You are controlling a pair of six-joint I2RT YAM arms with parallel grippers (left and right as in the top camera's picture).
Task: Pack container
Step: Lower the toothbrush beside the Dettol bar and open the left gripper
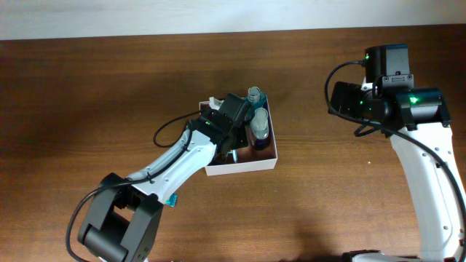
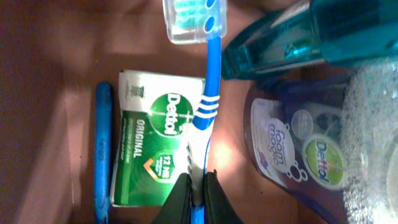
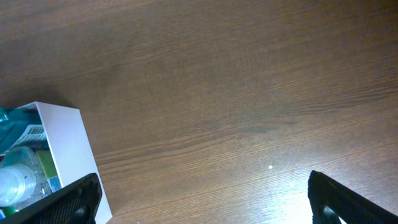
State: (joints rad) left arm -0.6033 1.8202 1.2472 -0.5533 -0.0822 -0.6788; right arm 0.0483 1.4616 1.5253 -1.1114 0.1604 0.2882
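Note:
The toothbrush lies above the soap packet's edge and would land in the container, so it is time for my left gripper to open now.
The container point(image 1: 247, 166) is a shallow white-walled box with a reddish-brown floor, at the table's middle; its corner shows in the right wrist view point(image 3: 68, 134). My left gripper point(image 2: 197, 198) is inside it, shut on a blue and white toothbrush point(image 2: 208, 93) whose capped head points away. Under the brush lies a green Dettol soap packet point(image 2: 146, 149), with a blue stick-like item point(image 2: 101, 149) beside it. A teal bottle point(image 2: 298, 34) and a purple Dettol foam bottle point(image 2: 298, 149) lie in the box too. My right gripper point(image 3: 202, 196) is open and empty over bare table, right of the box.
The dark wooden table point(image 1: 109, 87) surrounds the box. My left arm point(image 1: 175, 164) reaches over the box's left side. My right arm point(image 1: 422, 160) stands at the far right. A small teal piece point(image 1: 172, 199) lies by the left arm's base.

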